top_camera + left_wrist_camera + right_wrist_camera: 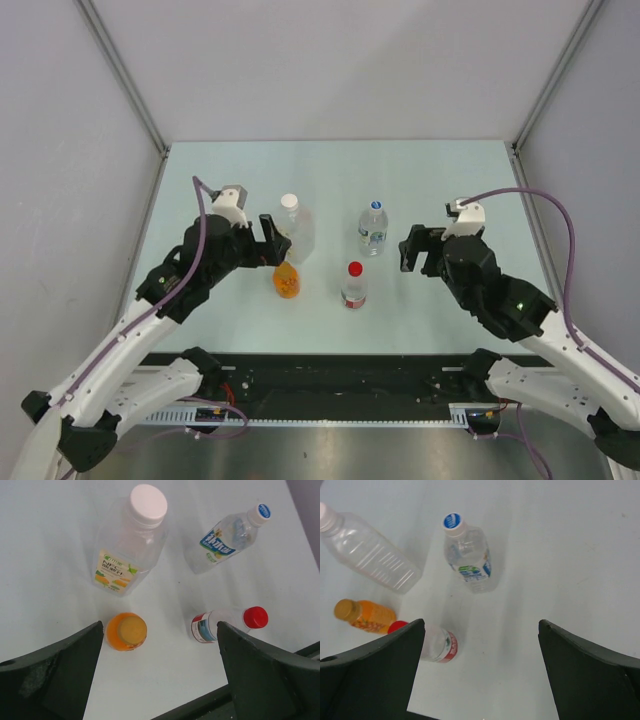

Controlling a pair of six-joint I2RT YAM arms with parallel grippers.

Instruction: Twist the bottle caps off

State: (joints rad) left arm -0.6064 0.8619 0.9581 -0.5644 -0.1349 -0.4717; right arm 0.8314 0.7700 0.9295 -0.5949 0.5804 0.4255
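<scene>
My right gripper is going to grab the small red-labelled bottle by its red cap (pixel 355 268) (pixel 397 626), so the bottle's body stays free for my left gripper.
Several bottles stand upright on the table, all capped. The large clear bottle (pixel 298 235) (pixel 125 555) carries a white cap (pixel 290 201) (pixel 148 502). A blue-labelled bottle (pixel 373 232) (pixel 470 562) has a blue cap (pixel 264 511) (pixel 452 521). The small red-labelled bottle (pixel 354 290) (pixel 206 628) has a red cap (pixel 355 268) (pixel 255 617). My left gripper (pixel 272 240) (pixel 161 626) hangs open above the table, just left of the large bottle, holding nothing. On the far side of the blue-capped bottle, to its right, my right gripper (pixel 415 250) (pixel 481 622) is open and empty too.
A small orange juice bottle (pixel 287 280) (pixel 126 631) with a tan cap stands in front of the large bottle, close to my left fingers. Grey walls enclose the pale table (pixel 460 180) on three sides. A black rail (pixel 340 375) runs along the near edge.
</scene>
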